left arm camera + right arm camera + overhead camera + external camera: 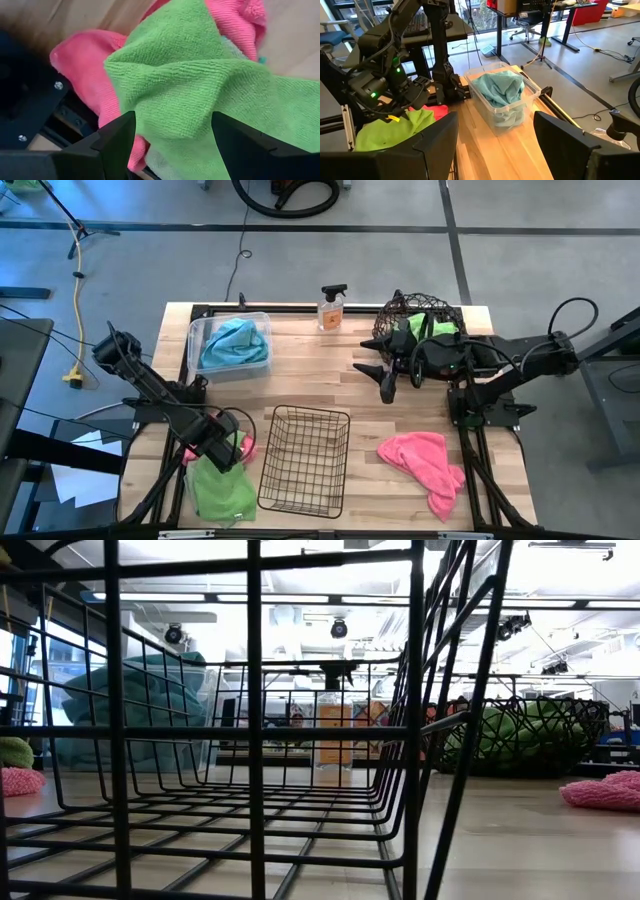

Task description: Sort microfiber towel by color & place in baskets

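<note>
My left gripper grabs the lime green towel by its raised fold (172, 112) next, to sort the towel into the round wire basket.
My left gripper (218, 444) (172, 135) is open at the near left corner, low over a lime green towel (222, 486) (200, 85). That towel lies partly on a pink towel (243, 448) (85, 65). A second pink towel (425, 461) lies on the table near right. The clear bin (196, 330) holds a teal towel (232, 342) (501, 89). The round wire basket (432, 304) holds a green towel (428, 326). The black grid basket (303, 460) stands with nothing in it. My right gripper (385, 376) (495, 142) is open in the air beside the round basket. My left gripper comes from above with its open fingers (117, 142) on either side of a raised fold of the green towel (172, 107). Whether they touch the cloth I cannot tell. The towel lies on the table and on the pink towel.
An orange spray bottle (332, 308) stands at the far edge between the bin and the round basket. Bare wood (315, 375) lies between the bin, the grid basket and my right gripper. In the low view the grid basket (250, 740) fills the foreground.
</note>
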You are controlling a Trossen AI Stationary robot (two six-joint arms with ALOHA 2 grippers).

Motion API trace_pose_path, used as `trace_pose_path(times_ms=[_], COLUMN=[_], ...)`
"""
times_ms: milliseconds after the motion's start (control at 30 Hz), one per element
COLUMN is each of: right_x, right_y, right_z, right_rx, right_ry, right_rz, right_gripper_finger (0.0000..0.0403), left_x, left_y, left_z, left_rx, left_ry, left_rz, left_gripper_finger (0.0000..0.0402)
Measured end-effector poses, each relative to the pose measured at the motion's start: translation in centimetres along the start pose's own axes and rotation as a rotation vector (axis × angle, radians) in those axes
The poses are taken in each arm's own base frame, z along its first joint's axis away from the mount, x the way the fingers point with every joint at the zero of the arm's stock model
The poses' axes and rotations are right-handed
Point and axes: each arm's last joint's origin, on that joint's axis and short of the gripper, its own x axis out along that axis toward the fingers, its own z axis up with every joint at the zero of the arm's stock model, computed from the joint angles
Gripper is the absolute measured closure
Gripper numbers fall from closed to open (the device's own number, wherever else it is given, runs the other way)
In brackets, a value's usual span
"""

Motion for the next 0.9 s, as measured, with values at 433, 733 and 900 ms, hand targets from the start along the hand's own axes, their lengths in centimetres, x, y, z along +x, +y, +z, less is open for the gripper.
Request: trace_pose_path(times_ms=[433, 733, 900], right_x=[0.0, 0.0, 0.0], right_y=[0.0, 0.0, 0.0], right_z=[-0.1, -0.1, -0.1], right_rx=[-0.003, -0.009, -0.01], right_ry=[0.006, 0.006, 0.006], right_rz=[-0.001, -0.002, -0.002], right_gripper_finger=[0.0146, 0.0146, 0.0146], left_x=[2.5, 2.0, -0.9], left_y=[-0.4, -0.5, -0.3], left_z=[0.0, 0.0, -0.2], left_rx=[-0.003, 0.058, 0.116], left_ry=[0.036, 0.056, 0.065], left_rz=[-0.02, -0.041, -0.152], left_gripper_finger=[0.0163, 0.0354, 0.0388])
